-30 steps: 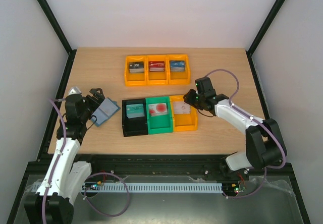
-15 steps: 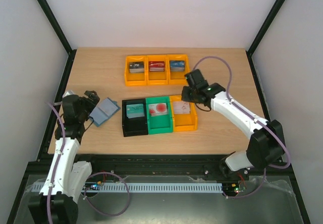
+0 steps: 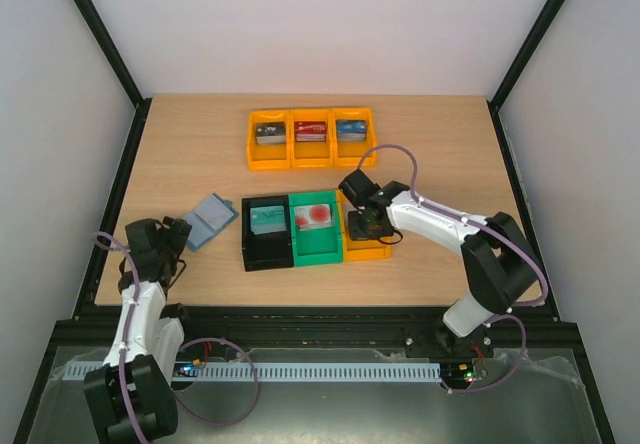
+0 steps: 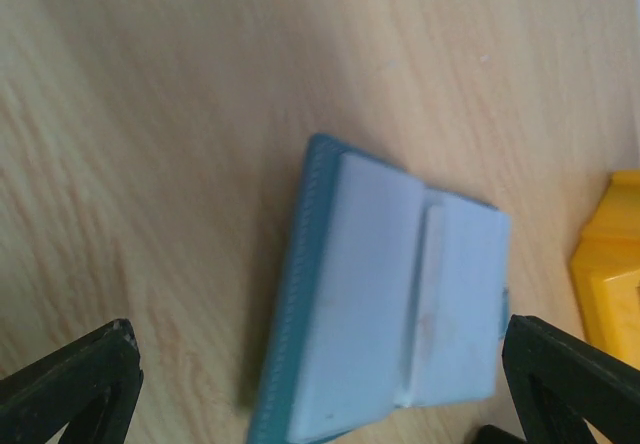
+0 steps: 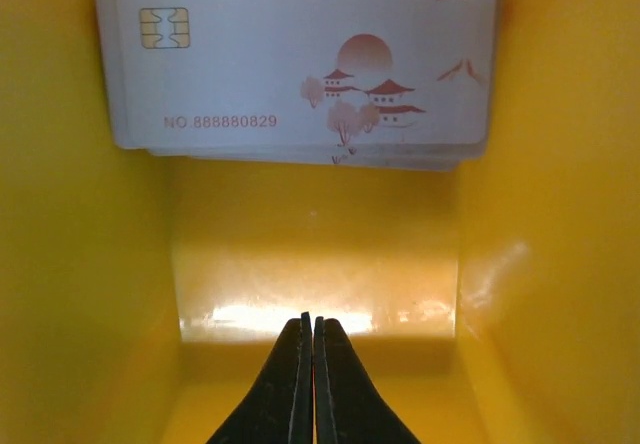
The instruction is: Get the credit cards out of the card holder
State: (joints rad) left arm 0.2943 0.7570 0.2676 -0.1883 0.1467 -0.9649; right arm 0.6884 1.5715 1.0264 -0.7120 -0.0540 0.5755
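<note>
The cards need to come out, so the pale panels should stay free. My left gripper should next grab the card holder by its slate-blue edge (image 3: 192,241) (image 4: 299,292).
The card holder (image 3: 208,221) lies flat on the table, left of the black bin, pale blue face up with a slate-blue edge. It takes up only the middle part of the left wrist view (image 4: 400,314), and no card shows in it. My left gripper (image 3: 180,232) is open and empty, just near-left of the holder, its fingertips (image 4: 70,384) wide apart. My right gripper (image 3: 362,226) is shut, tips down inside the near orange bin (image 3: 368,255). In the right wrist view (image 5: 312,364) it points at a stack of white credit cards (image 5: 300,54) with a pagoda print.
A black bin (image 3: 249,249) holds a teal card (image 3: 266,219) and a green bin (image 3: 316,256) holds a white-and-red card (image 3: 315,216); both stand left of the orange one. An orange three-part tray (image 3: 250,149) with card stacks stands at the back.
My left arm has come down to just near-left of the card holder. My right gripper has moved left and down into the near orange bin.
</note>
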